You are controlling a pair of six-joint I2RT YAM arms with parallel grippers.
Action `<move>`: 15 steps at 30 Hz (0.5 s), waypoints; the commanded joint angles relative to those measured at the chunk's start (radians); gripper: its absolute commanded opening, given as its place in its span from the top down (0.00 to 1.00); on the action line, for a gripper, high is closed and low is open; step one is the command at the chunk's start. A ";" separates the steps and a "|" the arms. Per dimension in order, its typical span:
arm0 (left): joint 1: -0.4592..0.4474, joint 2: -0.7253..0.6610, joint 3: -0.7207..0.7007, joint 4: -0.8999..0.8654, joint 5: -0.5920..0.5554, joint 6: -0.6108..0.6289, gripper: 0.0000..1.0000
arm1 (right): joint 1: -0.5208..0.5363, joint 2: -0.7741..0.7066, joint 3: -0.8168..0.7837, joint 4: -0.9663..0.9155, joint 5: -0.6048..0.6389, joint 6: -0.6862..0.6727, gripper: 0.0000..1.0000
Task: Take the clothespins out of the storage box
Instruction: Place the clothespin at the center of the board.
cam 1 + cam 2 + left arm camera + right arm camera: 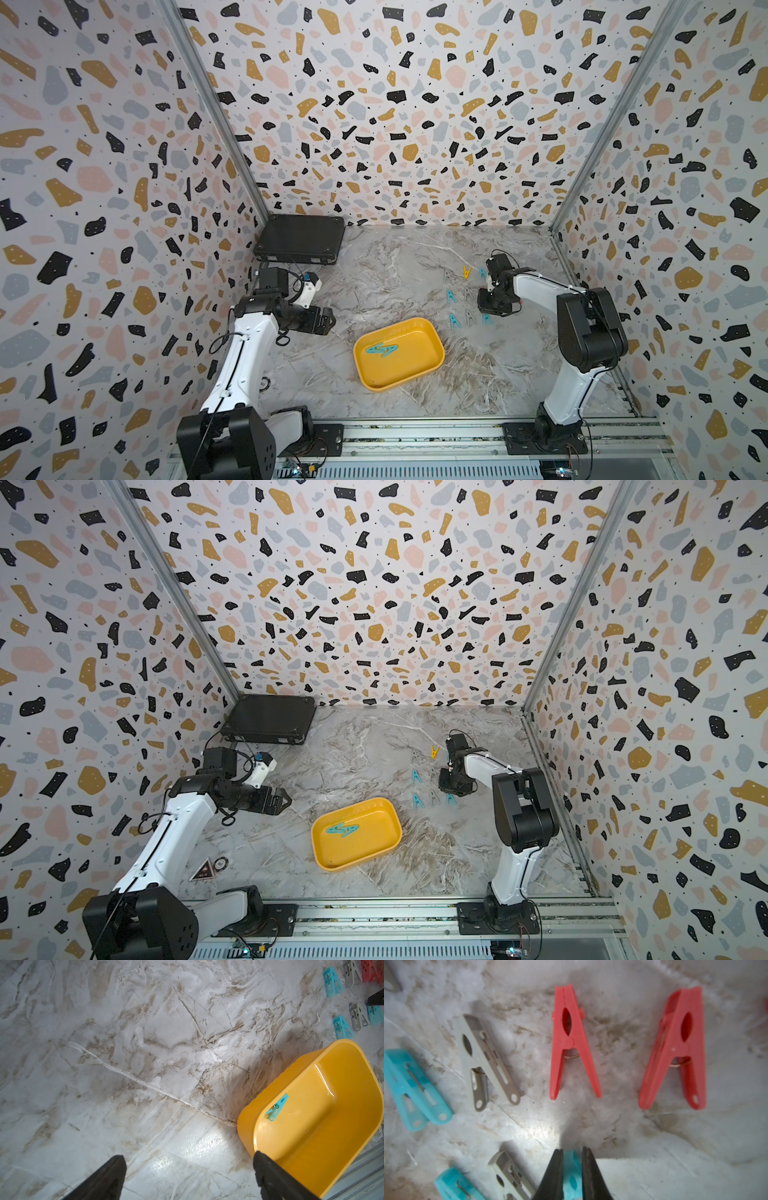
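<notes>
The teal clothespin is low over flat table next to the grey one and would land in that row. My right gripper should open now.
The yellow storage box (419, 365) (376, 845) (311, 1126) sits at the middle front of the table. Two teal clothespins (381, 350) (341, 830) lie in it, and one (277, 1107) shows in the left wrist view. Several more clothespins lie in rows on the table at the right: teal (451, 296), grey (469, 318), yellow (467, 272), red (571, 1043). My right gripper (487, 312) (572, 1153) hangs low over those rows. It is shut on a teal clothespin (572, 1169) next to a grey one (508, 1174). My left gripper (331, 322) (189, 1157) is open and empty, left of the box.
A flat black hard case (299, 245) (270, 723) lies at the back left corner. Patterned walls close in three sides. A metal rail (415, 436) with both arm bases runs along the front edge.
</notes>
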 commanded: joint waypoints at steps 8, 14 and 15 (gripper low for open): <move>0.006 -0.012 -0.016 0.008 0.007 0.010 0.00 | -0.004 -0.067 0.006 -0.034 0.005 0.030 0.70; 0.006 -0.013 -0.015 0.008 0.007 0.010 0.00 | -0.003 -0.125 0.016 -0.070 -0.008 0.027 0.64; 0.006 -0.013 -0.016 0.008 0.007 0.010 0.00 | -0.003 -0.140 0.015 -0.075 -0.010 0.027 0.64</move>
